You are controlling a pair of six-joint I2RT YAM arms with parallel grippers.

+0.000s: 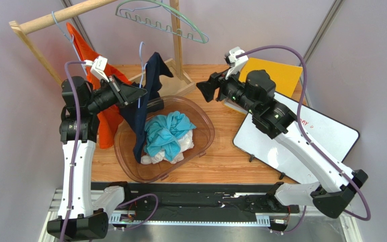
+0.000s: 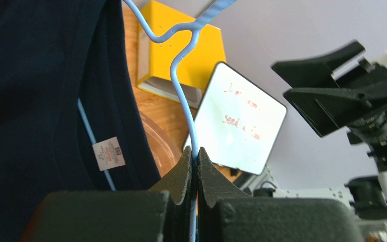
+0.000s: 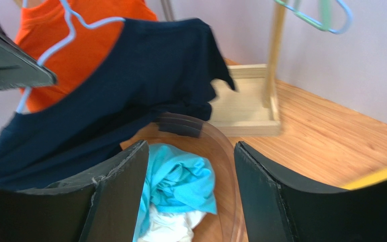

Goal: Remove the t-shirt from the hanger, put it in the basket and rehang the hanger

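Observation:
The light blue hanger needs to be grabbed next by my right gripper at its twisted neck (image 1: 142, 62), to leave my left gripper free to remove the navy t-shirt (image 1: 139, 115).
A navy t-shirt (image 1: 139, 115) hangs on a light blue wire hanger (image 1: 140, 54) above the left side of the tub. My left gripper (image 1: 139, 94) is shut on the hanger's wire. In the left wrist view the pads (image 2: 186, 171) pinch the hanger (image 2: 183, 96) just below its twisted neck. The t-shirt (image 2: 39, 91) drapes to the left there, with its neck label showing. My right gripper (image 1: 203, 91) stands open, right of the shirt and apart from it. The right wrist view has the open right gripper (image 3: 191, 146) facing the t-shirt (image 3: 130, 85) and hanger (image 3: 72, 22).
A clear brown tub (image 1: 211, 132) below holds a teal shirt (image 1: 168, 132) and a white cloth (image 1: 184, 143). An orange shirt (image 1: 87, 55) hangs on the wooden rack (image 1: 54, 17), and a green hanger (image 1: 166, 21) is farther along. A whiteboard (image 1: 301, 143) and yellow box (image 1: 277, 75) lie right.

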